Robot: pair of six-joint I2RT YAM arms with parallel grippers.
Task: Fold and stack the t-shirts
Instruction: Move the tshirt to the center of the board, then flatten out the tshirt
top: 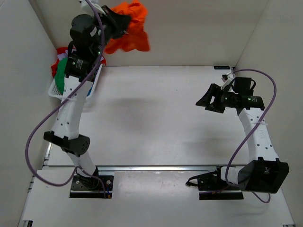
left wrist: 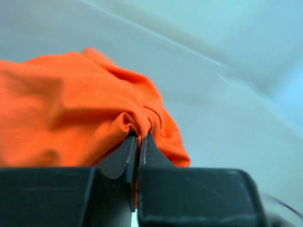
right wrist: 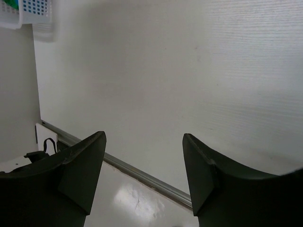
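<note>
My right gripper will grab the right end (top: 141,46) of the orange t-shirt once it's laid on the table, away from my left gripper, to spread the t-shirt for folding.
My left gripper (top: 124,22) is raised high near the back wall and is shut on the orange t-shirt (top: 132,32), which hangs bunched from it. In the left wrist view the orange t-shirt (left wrist: 71,113) is pinched between my shut gripper (left wrist: 139,136). A red t-shirt (top: 62,53) and a green t-shirt (top: 59,79) lie in the white basket (top: 91,84) at the back left, partly hidden by my left arm. A bit of blue cloth shows in the basket too. My right gripper (top: 204,103) is open and empty above the table's right side; it also shows in the right wrist view (right wrist: 144,137).
The white table (top: 156,113) lies under both arms, with a metal rail (top: 165,166) along its near edge. White walls enclose the left, back and right sides. A corner of the basket (right wrist: 28,12) shows in the right wrist view.
</note>
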